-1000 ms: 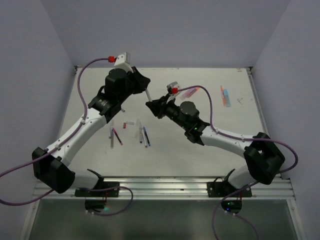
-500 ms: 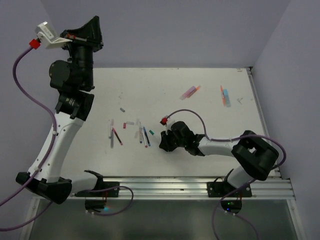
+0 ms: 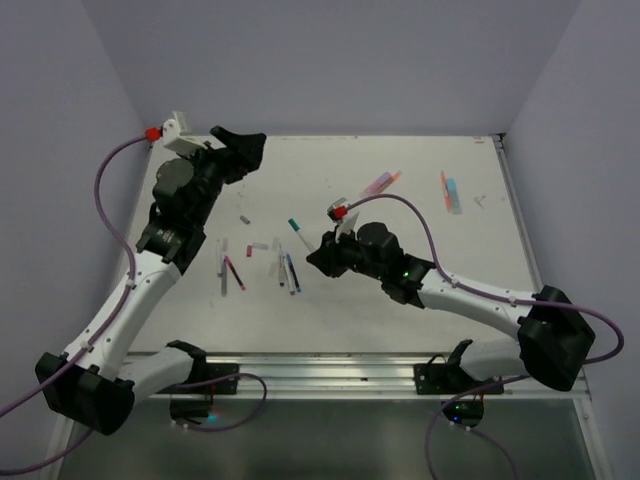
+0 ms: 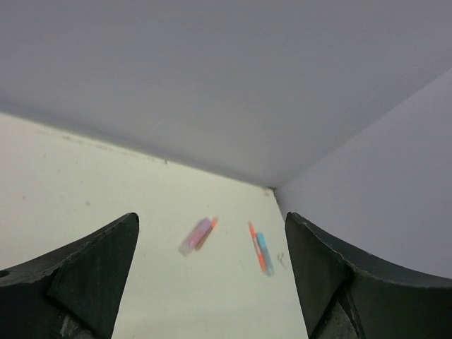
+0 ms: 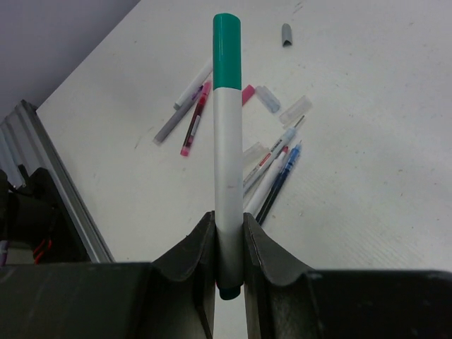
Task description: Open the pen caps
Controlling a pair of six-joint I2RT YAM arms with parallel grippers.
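I will next use my left gripper to grab the pen's teal cap [image 3: 293, 225] so that I can open it, and I will leave the white body to my right gripper.
My right gripper [image 5: 228, 247] is shut on a white-bodied pen [image 5: 227, 162] whose teal cap [image 5: 227, 41] is still on and points away from the fingers. In the top view this gripper [image 3: 314, 256] holds the pen [image 3: 299, 232] above the middle of the table. The left gripper [image 3: 245, 143] hovers open and holds nothing at the back left. Between its fingers [image 4: 85, 275] a pink-purple pen [image 4: 195, 235] and an orange and a blue pen [image 4: 260, 247] show on the far table. A loose grey cap [image 5: 286, 33] and clear caps [image 5: 295, 109] lie below.
Several pens lie in two groups in the table's middle [image 3: 228, 270] [image 3: 288, 270]. More pens lie at the back right [image 3: 380, 183] [image 3: 450, 192]. Side walls enclose the table, and a metal rail [image 3: 330, 375] runs along its near edge.
The left arm has risen a little toward the back left, and its gripper has opened. The right gripper has lowered the teal-capped pen toward the table.
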